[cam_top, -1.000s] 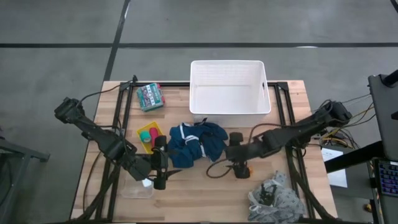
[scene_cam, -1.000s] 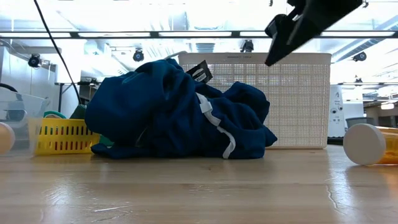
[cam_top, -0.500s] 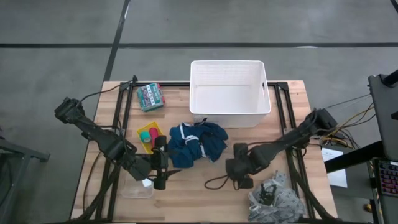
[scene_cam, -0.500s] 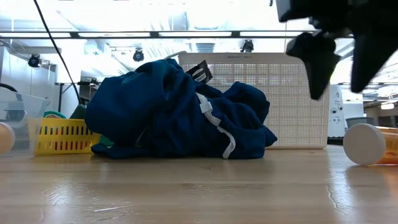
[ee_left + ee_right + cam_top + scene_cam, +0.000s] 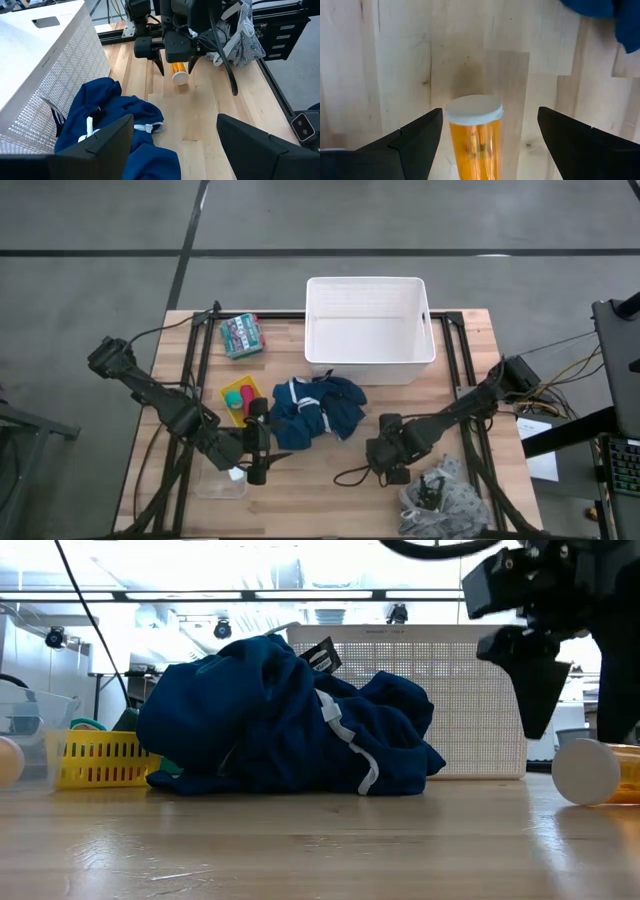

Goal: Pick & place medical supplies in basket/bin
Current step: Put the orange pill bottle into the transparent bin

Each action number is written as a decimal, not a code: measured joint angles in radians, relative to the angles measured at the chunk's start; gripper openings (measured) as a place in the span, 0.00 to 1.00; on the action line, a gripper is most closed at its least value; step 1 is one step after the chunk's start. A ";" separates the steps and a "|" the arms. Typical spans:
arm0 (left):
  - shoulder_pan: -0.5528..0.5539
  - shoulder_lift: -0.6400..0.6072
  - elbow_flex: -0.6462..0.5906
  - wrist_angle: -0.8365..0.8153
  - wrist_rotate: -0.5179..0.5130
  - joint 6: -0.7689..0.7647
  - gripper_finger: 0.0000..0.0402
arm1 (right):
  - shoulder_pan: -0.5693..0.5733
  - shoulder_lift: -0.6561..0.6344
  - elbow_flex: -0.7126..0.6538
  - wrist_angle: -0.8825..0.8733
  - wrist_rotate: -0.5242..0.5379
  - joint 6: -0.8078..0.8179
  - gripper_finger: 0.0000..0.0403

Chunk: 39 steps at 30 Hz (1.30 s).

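Note:
My right gripper is going to grab the orange pill bottle by its white cap (image 5: pixel 474 109) next, to put the bottle in the bin.
The small orange pill bottle (image 5: pixel 473 131) with a white cap (image 5: pixel 585 772) lies on its side on the table, right of the dark blue garment (image 5: pixel 318 410). My right gripper (image 5: pixel 480 145) is open and low over the bottle, pointing down. One finger stands on each side of it with a gap showing, as the left wrist view (image 5: pixel 176 61) also shows. My left gripper (image 5: pixel 258 452) is open and empty, near the table's front left, beside the garment. The garment lies heaped on the table in front of the white slotted tub (image 5: pixel 368 368).
A yellow tray (image 5: pixel 228 388) with red and green rolls stands left of the garment, and a clear box (image 5: pixel 220 482) lies at the near left. A grey-white patterned cloth (image 5: pixel 440 500) lies at the near right. A green patterned packet (image 5: pixel 241 335) lies at the far left.
My right gripper has gone toward the table's near edge and down. It has come from above the garment's right end to stand over the pill bottle, with its fingers around the cap end. The bottle and the garment have not moved.

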<state>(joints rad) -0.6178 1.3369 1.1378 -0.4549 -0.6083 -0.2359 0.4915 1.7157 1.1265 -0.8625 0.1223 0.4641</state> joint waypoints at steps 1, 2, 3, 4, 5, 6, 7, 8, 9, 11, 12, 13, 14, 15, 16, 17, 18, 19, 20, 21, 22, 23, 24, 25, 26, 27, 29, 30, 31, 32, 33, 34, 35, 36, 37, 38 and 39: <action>0.000 0.000 0.000 0.000 0.000 0.000 0.72 | 0.000 0.000 -0.012 0.018 0.000 0.000 0.81; 0.000 0.000 0.000 0.000 0.000 0.000 0.72 | 0.000 0.000 -0.024 0.034 0.000 0.001 0.81; 0.000 0.000 0.000 0.000 0.000 0.000 0.72 | 0.000 0.000 -0.035 0.045 -0.001 0.001 0.81; 0.000 0.000 0.000 0.000 0.000 0.000 0.72 | 0.000 0.000 -0.045 0.054 -0.007 0.001 0.81; 0.000 0.000 0.000 0.000 0.000 0.000 0.72 | 0.000 0.000 -0.056 0.068 -0.018 0.001 0.81; 0.000 0.000 0.000 0.000 0.000 0.000 0.72 | 0.000 0.000 -0.066 0.084 -0.025 0.005 0.81; 0.000 0.000 0.000 0.000 0.000 0.000 0.72 | 0.000 0.000 -0.076 0.100 -0.033 0.011 0.81; 0.000 0.000 0.000 0.000 0.000 0.000 0.72 | 0.000 -0.001 -0.087 0.115 -0.039 0.015 0.81; 0.000 0.000 0.000 0.000 0.000 0.000 0.72 | 0.000 -0.001 -0.097 0.126 -0.041 0.021 0.81; 0.000 0.000 0.000 0.000 0.000 0.000 0.72 | 0.000 -0.001 -0.114 0.151 -0.044 0.025 0.81; 0.000 0.000 0.000 0.000 0.000 0.000 0.72 | 0.000 -0.001 -0.120 0.163 -0.044 0.025 0.81; 0.000 0.000 0.000 0.000 0.000 0.000 0.72 | 0.000 -0.001 -0.126 0.175 -0.044 0.025 0.81; 0.000 0.000 0.000 0.000 0.000 0.000 0.72 | 0.000 -0.001 -0.131 0.186 -0.044 0.024 0.81; 0.000 0.000 0.000 0.000 0.000 0.000 0.72 | 0.000 -0.001 -0.135 0.195 -0.044 0.023 0.81; 0.000 0.000 0.000 0.000 0.000 0.000 0.72 | 0.000 -0.001 -0.136 0.199 -0.044 0.019 0.80; 0.000 0.000 0.000 0.000 0.000 0.000 0.72 | 0.000 -0.001 -0.136 0.200 -0.044 0.017 0.80; 0.000 0.000 0.000 0.000 0.000 0.000 0.72 | 0.000 -0.001 -0.136 0.200 -0.044 0.016 0.79; 0.000 0.000 0.000 0.000 0.000 0.000 0.72 | 0.000 -0.001 -0.136 0.200 -0.044 0.015 0.78; 0.000 0.000 0.000 0.000 0.000 0.000 0.72 | 0.000 -0.001 -0.136 0.200 -0.044 0.012 0.77; 0.000 0.000 0.000 0.000 0.000 0.000 0.72 | 0.000 -0.001 -0.136 0.200 -0.044 0.007 0.75; 0.000 0.000 0.000 0.001 0.000 0.000 0.72 | 0.000 -0.001 -0.136 0.200 -0.044 0.001 0.73; 0.000 0.000 0.000 0.001 0.000 0.000 0.72 | 0.000 -0.001 -0.136 0.200 -0.044 0.000 0.72; 0.000 0.000 0.000 0.001 0.000 -0.001 0.72 | 0.000 -0.001 -0.136 0.199 -0.044 -0.001 0.70; 0.000 0.000 0.000 0.001 0.000 -0.001 0.72 | 0.000 -0.001 -0.136 0.199 -0.044 -0.002 0.68; 0.000 0.000 0.000 0.001 0.000 -0.001 0.72 | 0.000 -0.001 -0.136 0.199 -0.044 -0.004 0.66; 0.000 0.000 0.000 0.001 0.000 -0.001 0.72 | 0.000 -0.001 -0.137 0.199 -0.044 -0.004 0.63; 0.000 0.000 0.000 0.001 0.000 -0.002 0.72 | 0.000 -0.001 -0.138 0.198 -0.044 -0.004 0.59; 0.000 0.000 0.000 0.001 0.000 -0.002 0.72 | 0.000 -0.001 -0.139 0.198 -0.044 -0.005 0.57; 0.000 0.000 0.000 0.001 0.000 -0.002 0.72 | 0.000 -0.001 -0.139 0.198 -0.044 -0.004 0.55; 0.000 0.000 0.000 0.001 0.000 -0.002 0.72 | 0.000 -0.001 -0.139 0.198 -0.044 -0.004 0.54; 0.000 0.000 0.000 0.001 0.000 -0.002 0.72 | 0.000 -0.001 -0.139 0.198 -0.044 -0.007 0.53; 0.000 0.000 0.000 0.001 0.000 -0.002 0.72 | 0.000 -0.001 -0.139 0.198 -0.044 -0.010 0.52; 0.000 0.000 0.000 0.001 0.000 -0.002 0.72 | 0.000 -0.001 -0.139 0.198 -0.044 -0.016 0.51; 0.000 0.000 0.000 0.001 0.000 -0.002 0.72 | 0.000 -0.001 -0.139 0.198 -0.044 -0.018 0.51; 0.000 0.000 0.000 0.001 0.000 -0.002 0.72 | 0.000 -0.001 -0.139 0.198 -0.044 -0.021 0.51; 0.000 0.000 0.000 0.001 0.000 -0.002 0.72 | 0.000 -0.001 -0.139 0.198 -0.044 -0.023 0.51; 0.000 0.000 0.000 0.000 0.000 -0.002 0.72 | 0.000 -0.001 -0.139 0.198 -0.043 -0.023 0.51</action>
<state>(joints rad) -0.6178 1.3369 1.1378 -0.4545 -0.6083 -0.2379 0.4911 1.7145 0.9874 -0.6643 0.0788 0.4416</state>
